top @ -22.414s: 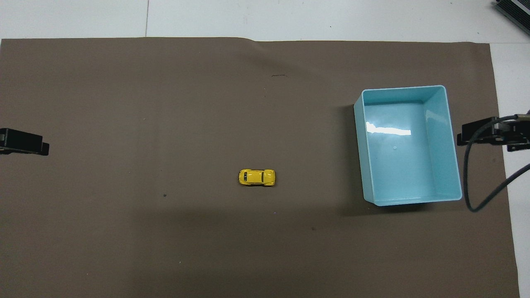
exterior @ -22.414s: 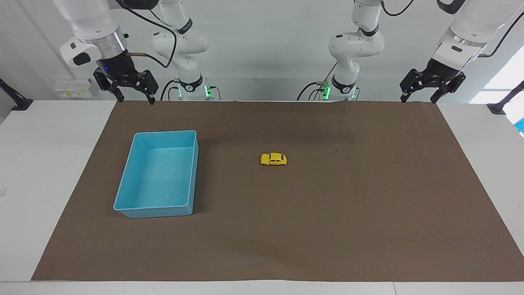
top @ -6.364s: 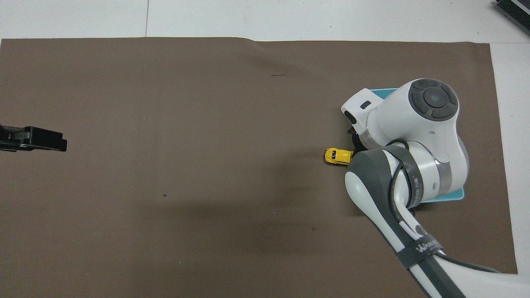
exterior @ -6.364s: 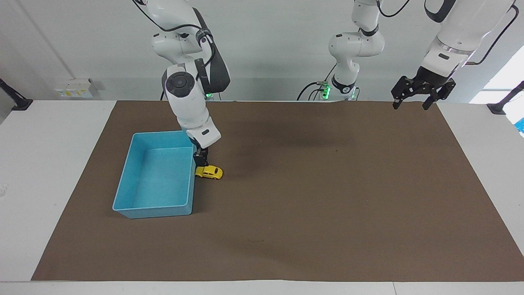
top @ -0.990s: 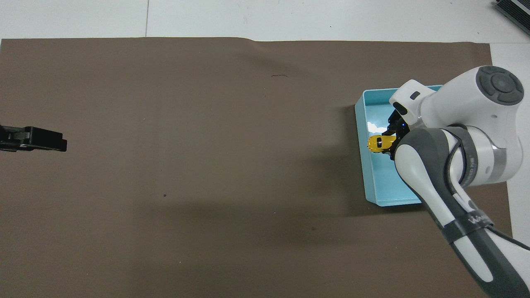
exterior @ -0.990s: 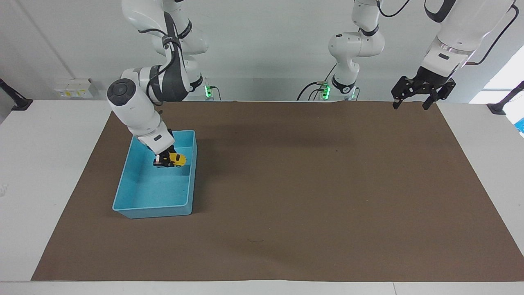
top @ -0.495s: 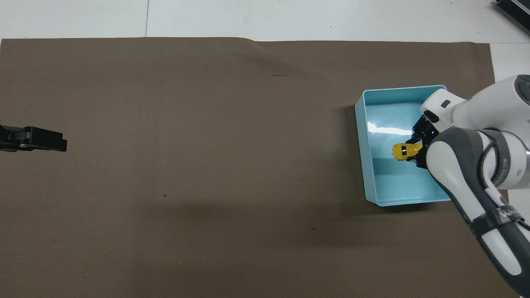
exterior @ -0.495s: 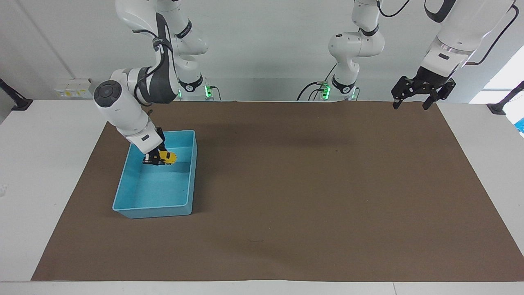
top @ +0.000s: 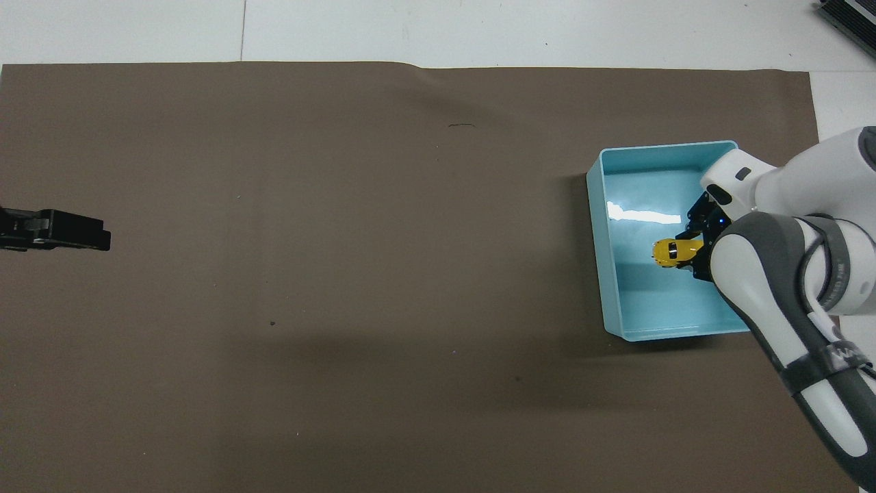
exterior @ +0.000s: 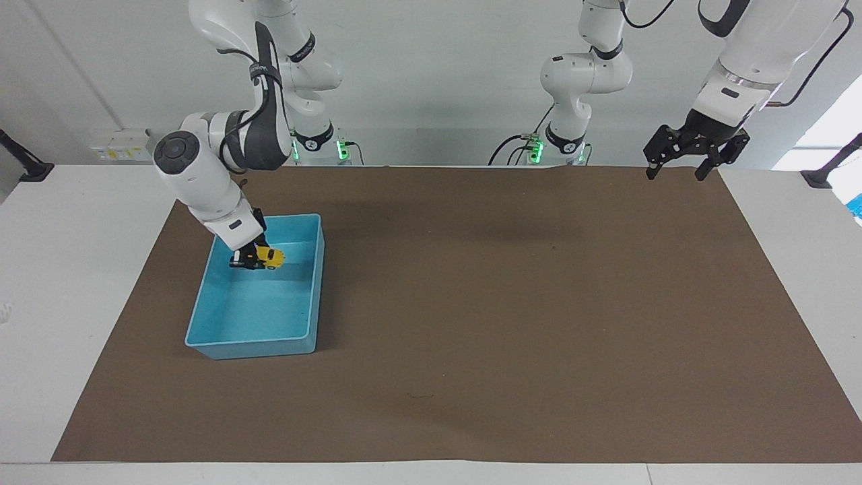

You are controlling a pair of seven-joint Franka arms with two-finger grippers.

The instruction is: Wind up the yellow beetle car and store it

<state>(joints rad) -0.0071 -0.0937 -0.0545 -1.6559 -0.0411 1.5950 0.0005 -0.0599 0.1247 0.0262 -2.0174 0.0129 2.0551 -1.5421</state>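
The yellow car [top: 671, 253] is tilted and hangs above the bottom of the tray in the overhead view, so it would fall if I opened my right gripper now. I should lower my right gripper about 7 cm first, then let go of the car.
The yellow beetle car [exterior: 272, 256] is held in my right gripper [exterior: 252, 260], which is shut on it. The car hangs tilted, low over the inside of the blue tray [exterior: 200, 311], over the part nearer to the robots. In the overhead view the car [top: 673, 251] sticks out of the right gripper [top: 691, 253] above the tray [top: 595, 233]; the arm hides part of the tray. The car hangs clear of the tray floor. My left gripper [exterior: 675, 175] waits open and empty over the mat's edge at the left arm's end; it also shows in the overhead view [top: 99, 239].
A brown mat [exterior: 512, 303] covers most of the white table [exterior: 81, 269]. The tray stands on the mat toward the right arm's end. A blue object [exterior: 855, 205] shows at the table's edge at the left arm's end.
My right gripper has carried the car from the mat in over the tray, toward the right arm's end. The left arm has moved a little further in over the mat.
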